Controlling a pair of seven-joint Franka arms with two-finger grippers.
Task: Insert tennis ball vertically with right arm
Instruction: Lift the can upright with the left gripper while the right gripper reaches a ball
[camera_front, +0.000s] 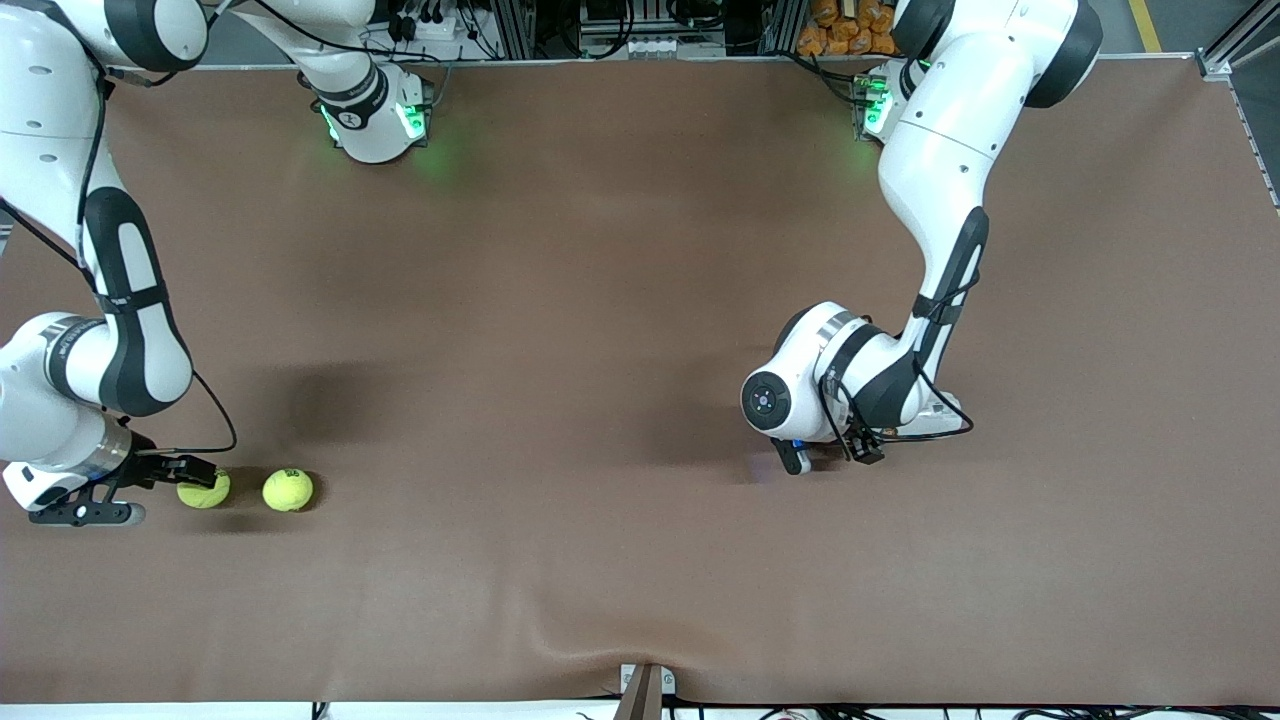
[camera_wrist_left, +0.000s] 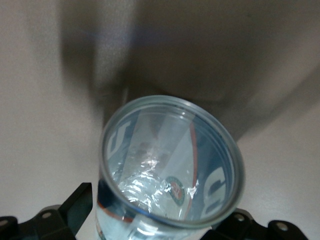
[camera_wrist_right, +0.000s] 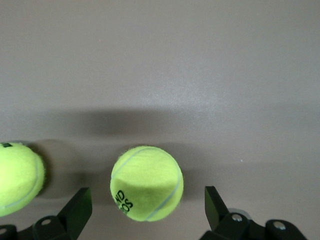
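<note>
I need to lower my right gripper about 4 cm toward the tennis ball before I close it on the ball. The ball is ahead of my fingers, so I would miss it if I closed now.
Two yellow-green tennis balls lie on the brown table at the right arm's end. My right gripper (camera_front: 185, 482) is open and low over one ball (camera_front: 205, 490). In the right wrist view that ball (camera_wrist_right: 146, 182) lies ahead of the gap between the spread fingers (camera_wrist_right: 75, 207), touching neither. The other ball (camera_front: 288, 489) lies beside it, toward the left arm's end, and shows at the edge of the right wrist view (camera_wrist_right: 17, 177). My left gripper (camera_front: 822, 455) is open around a clear plastic ball tube (camera_wrist_left: 170, 165) with its open mouth up; the tube looks empty. In the front view the left hand hides the tube.
The brown mat (camera_front: 560, 300) covers the whole table, with a wrinkle (camera_front: 590, 640) at the edge nearest the front camera. Both arm bases stand along the edge farthest from that camera.
</note>
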